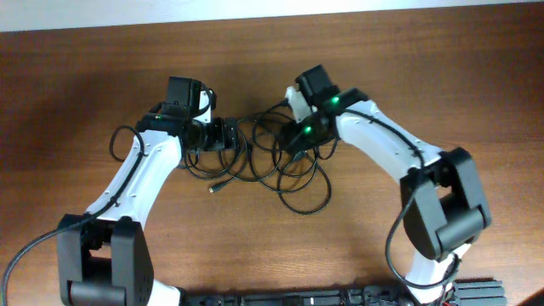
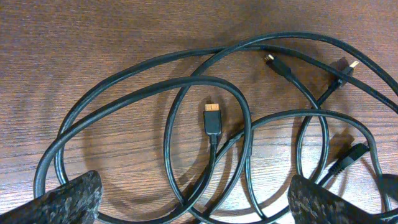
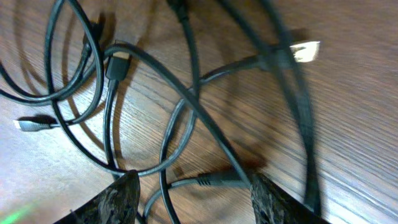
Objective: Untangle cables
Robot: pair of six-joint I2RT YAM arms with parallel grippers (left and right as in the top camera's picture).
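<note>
The right gripper grabs the cord crossing over the others between its fingers next, along its length, to draw that cable free and untangle it.
The cables (image 1: 259, 161) lie as a tangle of thin black loops on the wooden table, between my two arms. My left gripper (image 1: 228, 136) hovers at the tangle's left edge. In the left wrist view, the left gripper (image 2: 196, 208) is wide open, with several loops and a gold-tipped plug (image 2: 212, 118) lying under it, untouched. At the tangle's right side my right gripper (image 1: 291, 143) points down. Its fingers (image 3: 118, 199) stand apart over crossing cords, so the right gripper (image 3: 196, 199) is open. A plug's stem (image 3: 217, 180) runs up against the right finger. A silvery plug (image 3: 305, 51) lies further off.
A loose plug (image 1: 214, 187) sticks out at the tangle's lower left. One loop (image 1: 310, 208) reaches toward the table's front. Each arm's own thicker black wire runs along its white links. Bare wooden table (image 1: 442, 76) surrounds the tangle.
</note>
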